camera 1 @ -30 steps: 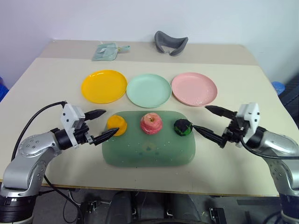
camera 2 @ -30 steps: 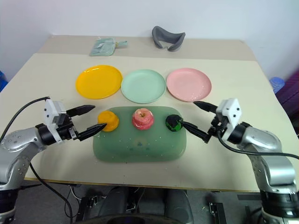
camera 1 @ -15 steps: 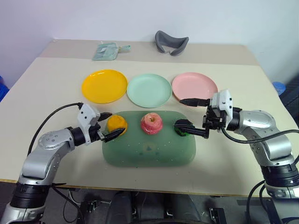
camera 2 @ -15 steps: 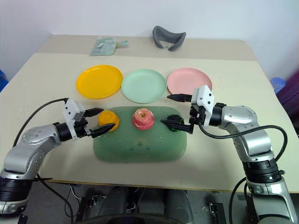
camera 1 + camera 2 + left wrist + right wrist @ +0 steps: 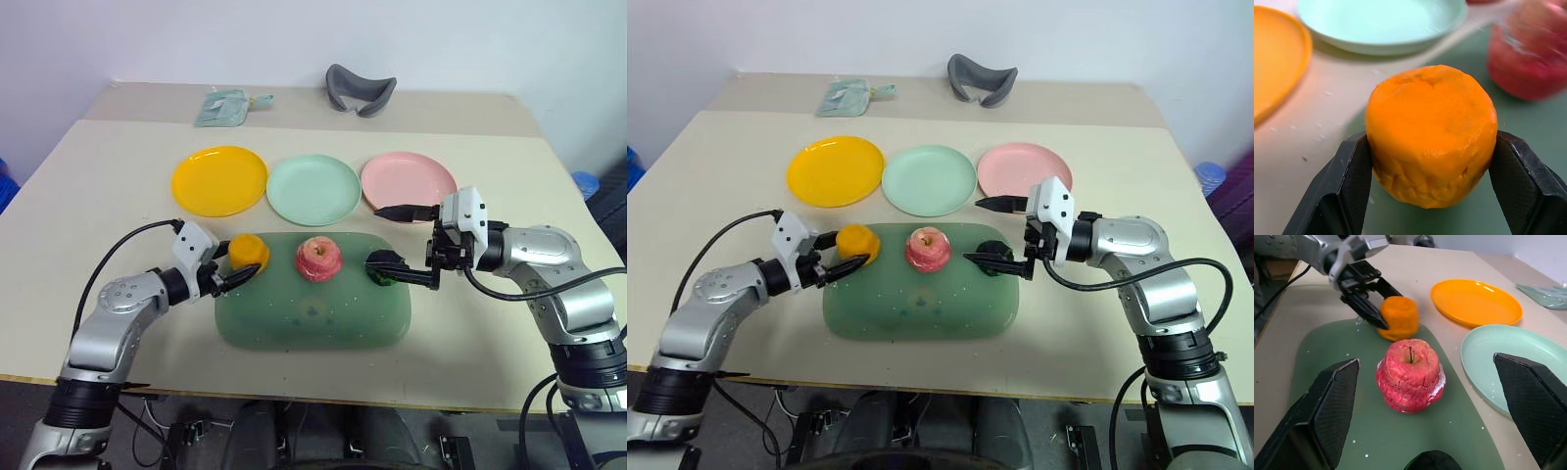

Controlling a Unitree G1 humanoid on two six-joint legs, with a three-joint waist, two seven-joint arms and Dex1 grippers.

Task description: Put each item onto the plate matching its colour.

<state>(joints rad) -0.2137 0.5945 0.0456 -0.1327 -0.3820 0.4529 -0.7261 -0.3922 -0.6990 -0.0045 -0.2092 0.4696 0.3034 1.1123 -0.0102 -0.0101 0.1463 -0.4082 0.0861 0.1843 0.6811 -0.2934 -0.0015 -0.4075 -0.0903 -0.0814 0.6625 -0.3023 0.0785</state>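
The red-pink apple should go on the pink plate (image 5: pixel 409 182), so I will use my right gripper to grab it by its round body (image 5: pixel 318 262).
My left gripper (image 5: pixel 233 263) is shut on the yellow-orange lumpy item (image 5: pixel 247 252) at the left end of the dark green mat (image 5: pixel 313 315). In the left wrist view both black fingers (image 5: pixel 1354 171) press the sides of that item (image 5: pixel 1430 132). The red-pink apple (image 5: pixel 318 258) stands at the mat's middle. My right gripper (image 5: pixel 378 236) is open, with its far finger by the pink plate (image 5: pixel 409 182) and its near finger above the dark green vegetable (image 5: pixel 384 267). Behind the mat lie the yellow plate (image 5: pixel 219 180) and the mint plate (image 5: pixel 313 189).
At the table's far edge lie a grey curved pad (image 5: pixel 360 90) and a pale green pouch (image 5: pixel 225 106). Bare tabletop (image 5: pixel 118 176) lies to the left of the plates and the mat. A black cable (image 5: pixel 127 245) loops above my left arm.
My left gripper moved in along the mat's left end and shut on the yellow-orange item. The right gripper swung left until its open fingers came above the green vegetable, then held still.
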